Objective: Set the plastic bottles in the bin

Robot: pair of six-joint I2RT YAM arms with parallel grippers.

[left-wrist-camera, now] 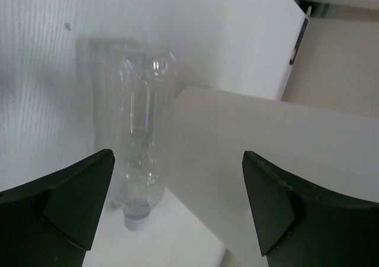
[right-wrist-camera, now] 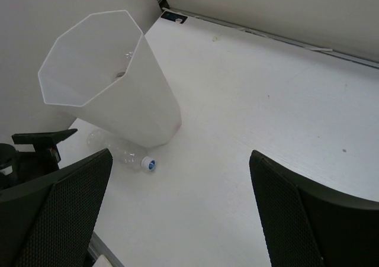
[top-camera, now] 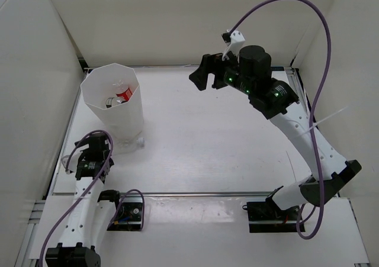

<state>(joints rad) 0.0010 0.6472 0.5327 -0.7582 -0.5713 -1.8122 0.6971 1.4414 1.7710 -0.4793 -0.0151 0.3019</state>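
My left gripper would leave the clear bottle on the tabletop if I lifted it now, because the bottle is beyond the ends of the gripper's fingers.
The bin (top-camera: 112, 104) stands at the table's left, tall, white and octagonal. Inside it lie plastic bottles, one with a red label (top-camera: 124, 93). Another clear bottle (top-camera: 130, 143) lies on the table against the bin's foot, its white cap (right-wrist-camera: 147, 163) pointing right. The left wrist view shows this bottle (left-wrist-camera: 139, 148) beside the bin's wall (left-wrist-camera: 260, 142). My left gripper (top-camera: 98, 144) is low, just left of that bottle, open (left-wrist-camera: 177, 211) and holding nothing. High over the back of the table, my right gripper (top-camera: 204, 73) hangs open (right-wrist-camera: 180, 214) and empty.
White walls enclose the table on the left, back and right. The bin (right-wrist-camera: 112, 89) stands close to the left wall. A metal rail runs along the near edge (top-camera: 195, 194), with the two arm bases in front of it.
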